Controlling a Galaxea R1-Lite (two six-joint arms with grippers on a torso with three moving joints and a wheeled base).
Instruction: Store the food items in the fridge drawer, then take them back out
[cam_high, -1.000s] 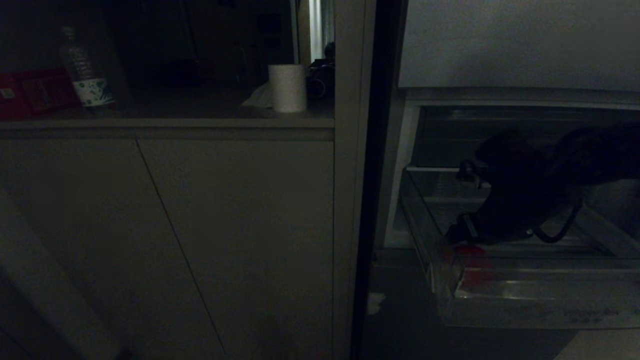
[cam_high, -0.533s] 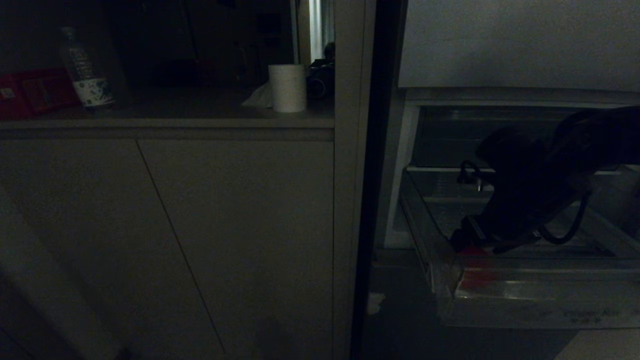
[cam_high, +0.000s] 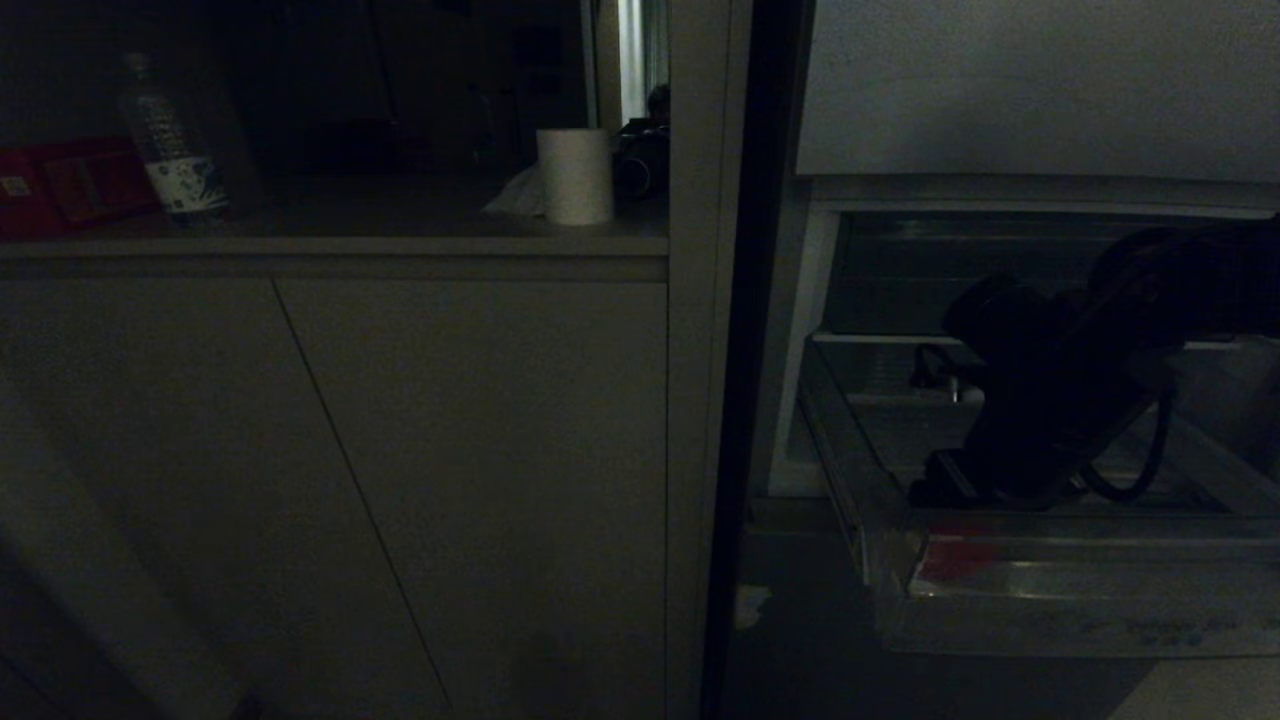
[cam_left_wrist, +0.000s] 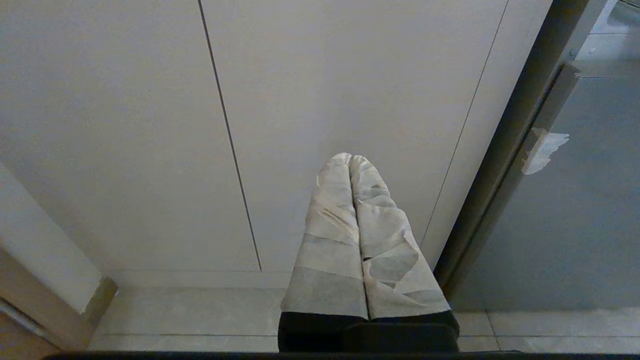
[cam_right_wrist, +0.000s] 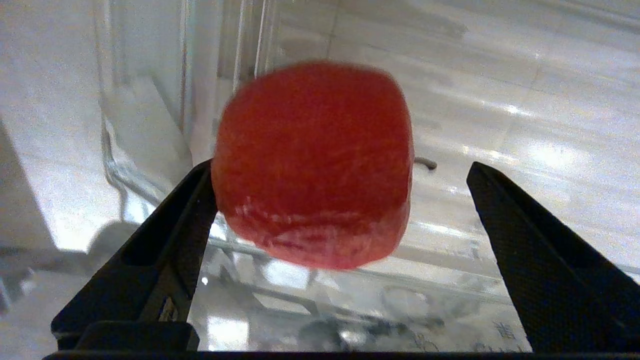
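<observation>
My right gripper closes on the red item above the drawer bottom (cam_right_wrist: 510, 114) now, since the fingers are on either side. Closing now would catch it.
A red, blocky food item (cam_right_wrist: 312, 160) lies in the front left corner of the clear fridge drawer (cam_high: 1050, 600), which is pulled out. In the head view it shows as a red patch (cam_high: 945, 560) through the drawer's see-through front. My right gripper (cam_right_wrist: 340, 165) reaches down into the drawer and stands open around the item. One black finger (cam_right_wrist: 175, 225) is against its side; the other finger (cam_right_wrist: 525, 240) is well apart from it. My left gripper (cam_left_wrist: 350, 159), with taped fingers, is shut on nothing and hangs parked in front of the cabinet doors.
A dark compartment (cam_high: 900, 270) sits above the drawer. The dark fridge edge (cam_high: 760, 300) stands to its left. Grey cabinet doors (cam_high: 400, 450) fill the left side. The counter above holds a bottle (cam_high: 170, 150), red boxes (cam_high: 70, 185) and a white roll (cam_high: 575, 175).
My right hand has tipped further down into the drawer's front left corner. It now covers the red item's top, which showed above the rim before. The left arm has not moved.
</observation>
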